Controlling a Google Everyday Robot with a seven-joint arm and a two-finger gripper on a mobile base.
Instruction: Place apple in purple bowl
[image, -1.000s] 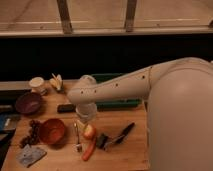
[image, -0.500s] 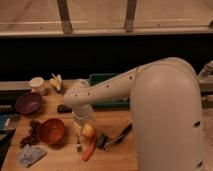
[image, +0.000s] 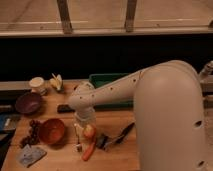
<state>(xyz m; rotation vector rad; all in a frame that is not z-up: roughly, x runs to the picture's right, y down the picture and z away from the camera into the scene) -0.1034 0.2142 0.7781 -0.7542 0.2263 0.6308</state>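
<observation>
The apple (image: 90, 131) has to go in the purple bowl (image: 28, 102), so my gripper needs to grab the apple by its sides.
The apple (image: 90, 131), yellow with a red blush, rests on the wooden table (image: 60, 160) just above the orange carrot (image: 88, 150). My gripper (image: 85, 134) hangs straight down from the white wrist (image: 85, 114) and stands open just above the apple, with one pale finger (image: 78, 134) showing at the apple's left side. The apple is still on the table. The purple bowl (image: 28, 102) sits at the table's left, well apart from the gripper, with nothing in it.
An orange bowl (image: 52, 131) lies just left of the gripper, with dark grapes (image: 32, 134) beside it. A cream cup (image: 36, 84) and a banana (image: 56, 82) stand at the back. A green tray (image: 112, 80), a black tool (image: 118, 137) and a blue cloth (image: 29, 156) are nearby.
The arm has swung further into view and the gripper has come down to just above the apple. The apple, carrot and bowls have not moved.
</observation>
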